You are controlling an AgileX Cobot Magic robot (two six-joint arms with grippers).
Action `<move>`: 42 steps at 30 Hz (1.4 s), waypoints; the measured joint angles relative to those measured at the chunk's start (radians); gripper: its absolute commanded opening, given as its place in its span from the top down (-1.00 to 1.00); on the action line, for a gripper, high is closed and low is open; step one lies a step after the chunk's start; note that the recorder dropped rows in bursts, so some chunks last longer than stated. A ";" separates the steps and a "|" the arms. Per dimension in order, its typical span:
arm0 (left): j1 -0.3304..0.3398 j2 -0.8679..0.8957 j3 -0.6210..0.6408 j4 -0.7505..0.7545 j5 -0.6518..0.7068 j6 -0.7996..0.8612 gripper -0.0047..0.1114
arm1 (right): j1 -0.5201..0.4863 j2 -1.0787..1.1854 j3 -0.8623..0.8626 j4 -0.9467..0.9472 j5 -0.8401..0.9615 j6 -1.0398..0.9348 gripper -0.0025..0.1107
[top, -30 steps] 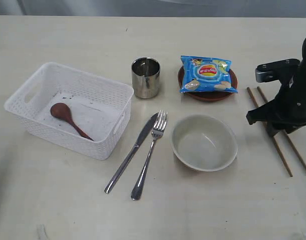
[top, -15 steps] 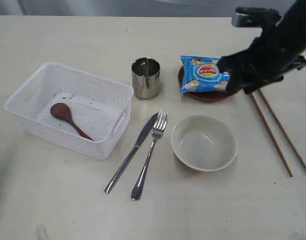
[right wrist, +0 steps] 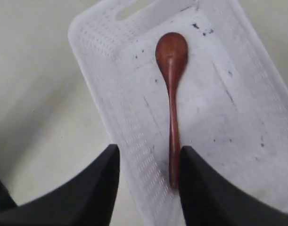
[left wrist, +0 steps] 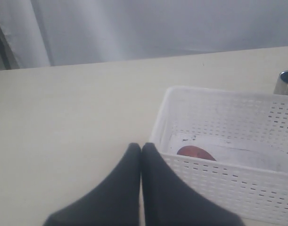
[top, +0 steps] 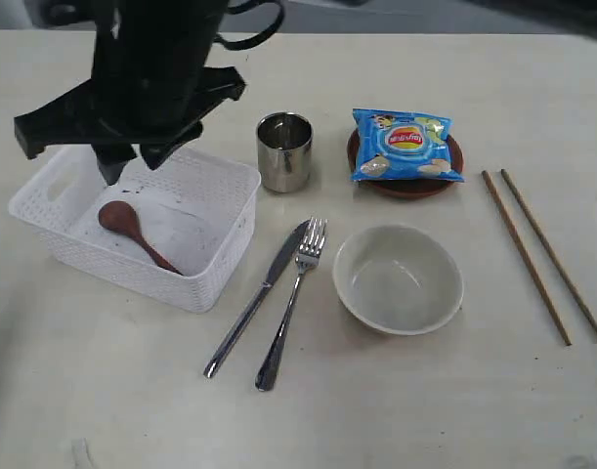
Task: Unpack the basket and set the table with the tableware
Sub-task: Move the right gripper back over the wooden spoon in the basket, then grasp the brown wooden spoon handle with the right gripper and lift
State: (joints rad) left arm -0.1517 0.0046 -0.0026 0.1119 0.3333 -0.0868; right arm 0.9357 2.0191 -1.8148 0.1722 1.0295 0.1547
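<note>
My right gripper grabs the red-brown spoon by its slim handle next, to unpack the white basket.
The white basket stands at the left of the table and holds only the red-brown spoon. My right gripper has reached across and hangs open above the basket. In its wrist view its open gripper stands over the spoon, whose handle end lies beside one finger, untouched. My left gripper is shut and empty, raised above the table, facing a corner of the basket. Laid out to the right are the steel cup, knife, fork, cream bowl and chopsticks.
A blue chip bag lies on the brown plate behind the bowl. The right arm's dark body covers the basket's far rim and the table behind it.
The right arm has swung from the chopsticks at the far right, past the chip bag, to above the basket at the left. Nothing on the table has moved.
</note>
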 measured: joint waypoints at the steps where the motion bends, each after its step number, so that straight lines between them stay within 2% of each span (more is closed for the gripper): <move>1: 0.000 0.000 0.000 0.000 0.000 0.000 0.92 | 0.012 0.076 -0.082 -0.022 0.019 0.025 0.25; 4: 0.000 0.000 0.000 0.000 0.000 0.000 0.92 | 0.015 0.262 -0.287 -0.054 0.088 0.061 0.25; 8: 0.000 0.000 0.000 0.000 0.000 0.000 0.92 | 0.022 0.397 -0.422 -0.058 0.144 0.080 0.25; 30: 0.000 0.000 0.000 0.000 0.000 0.000 0.92 | 0.055 0.522 -0.442 -0.113 0.148 0.090 0.28; 32: 0.000 0.000 0.000 0.000 0.000 0.000 0.92 | 0.061 0.522 -0.444 -0.124 0.148 0.090 0.42; 36: 0.000 0.000 0.000 0.000 0.000 0.000 0.92 | 0.064 0.522 -0.446 -0.136 0.150 0.090 0.96; 42: 0.000 0.000 0.000 0.000 0.000 0.000 0.92 | 0.064 0.518 -0.446 -0.147 0.150 0.078 0.96</move>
State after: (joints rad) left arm -0.1517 0.0046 -0.0026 0.1119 0.3333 -0.0868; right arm 0.9993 2.5369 -2.2605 0.0251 1.1797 0.2322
